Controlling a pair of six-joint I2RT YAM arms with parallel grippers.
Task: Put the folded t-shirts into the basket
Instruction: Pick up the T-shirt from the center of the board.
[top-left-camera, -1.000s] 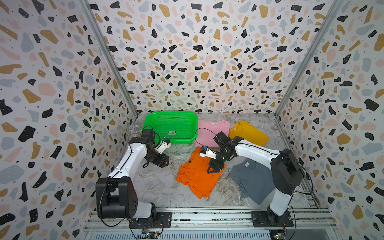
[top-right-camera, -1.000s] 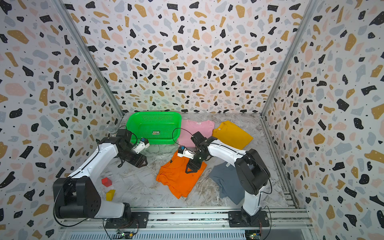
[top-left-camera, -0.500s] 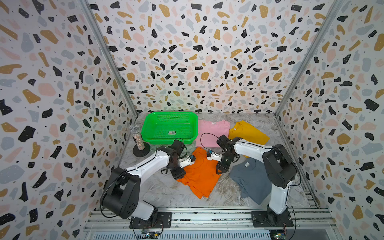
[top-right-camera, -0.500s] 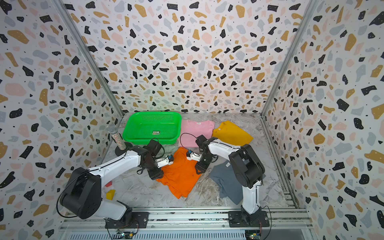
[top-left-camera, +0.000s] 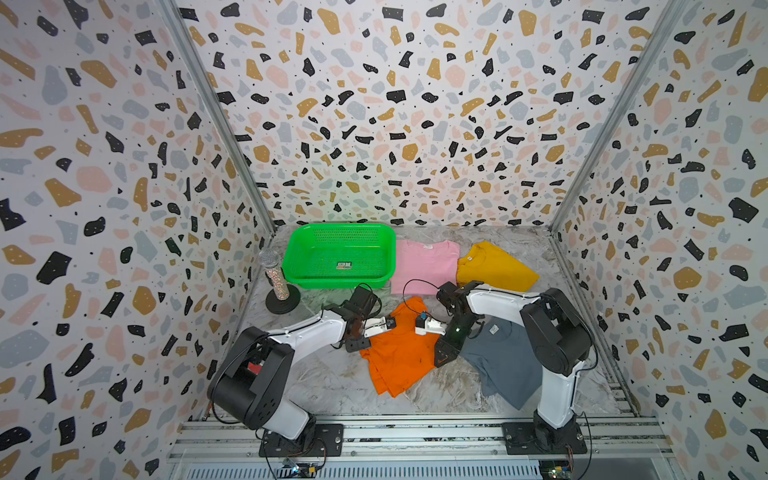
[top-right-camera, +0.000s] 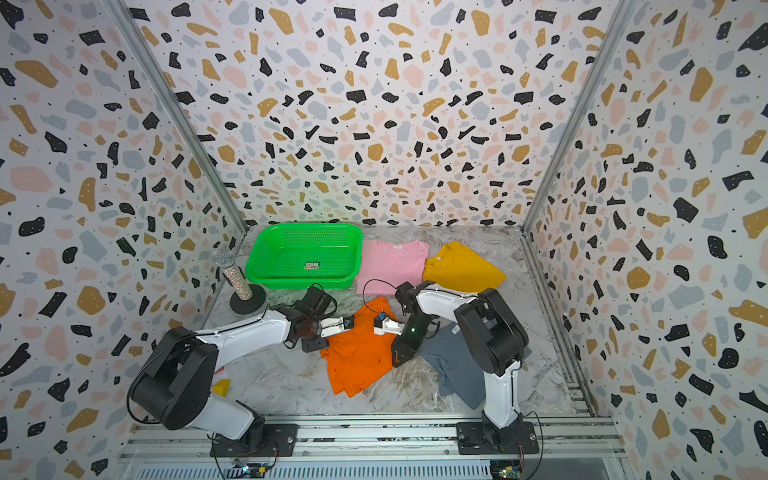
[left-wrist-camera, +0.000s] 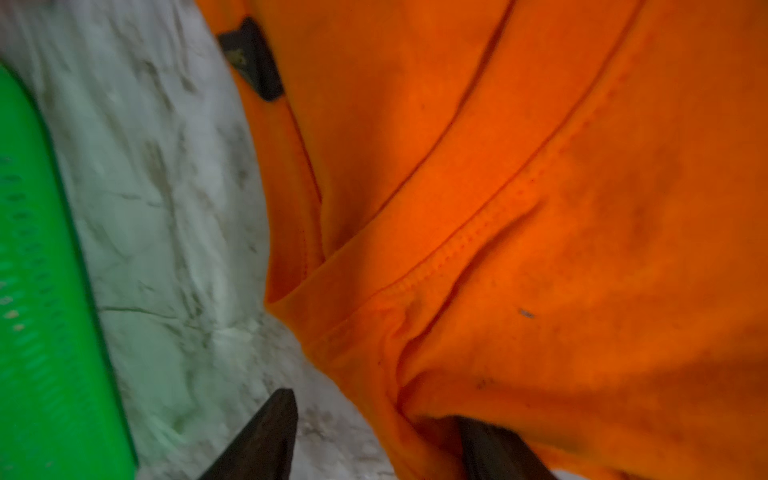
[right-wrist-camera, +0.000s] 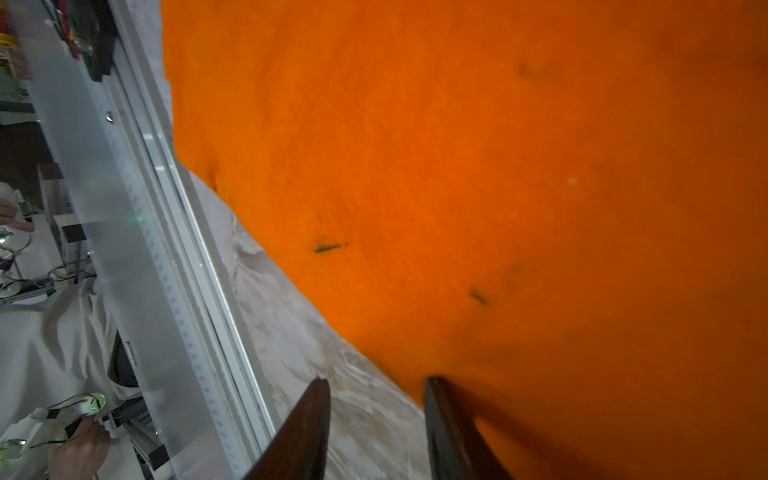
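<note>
My left gripper will next grab the orange t-shirt by its shoulder edge (top-left-camera: 367, 353) beside the collar. It will then lay the t-shirt, still folded, into the basket (top-left-camera: 340, 284).
The orange t-shirt (top-left-camera: 399, 353) (top-right-camera: 357, 361) lies folded on the marble floor between my two arms. My left gripper (top-left-camera: 358, 344) (left-wrist-camera: 378, 419) is open and low at its left edge, one finger (left-wrist-camera: 274, 428) on bare marble and the other against the cloth. My right gripper (top-left-camera: 442, 356) (right-wrist-camera: 376, 388) is open at the shirt's right edge, one finger (right-wrist-camera: 307, 419) over marble and the other at the cloth. The pink t-shirt (top-left-camera: 424, 264), mustard t-shirt (top-left-camera: 492, 268) and grey t-shirt (top-left-camera: 498, 361) lie flat. The green basket (top-left-camera: 340, 284) (left-wrist-camera: 41, 291) holds no shirts.
A microphone on a round black stand (top-left-camera: 277, 276) is left of the basket. A small yellow block (top-right-camera: 222, 386) lies behind the left arm's base. Patterned walls close three sides, and an aluminium rail (top-left-camera: 415, 436) runs along the front.
My left arm swung from beside the basket down to the orange shirt's left edge. My right gripper slid from the shirt's top to its right edge, and its jaws narrowed.
</note>
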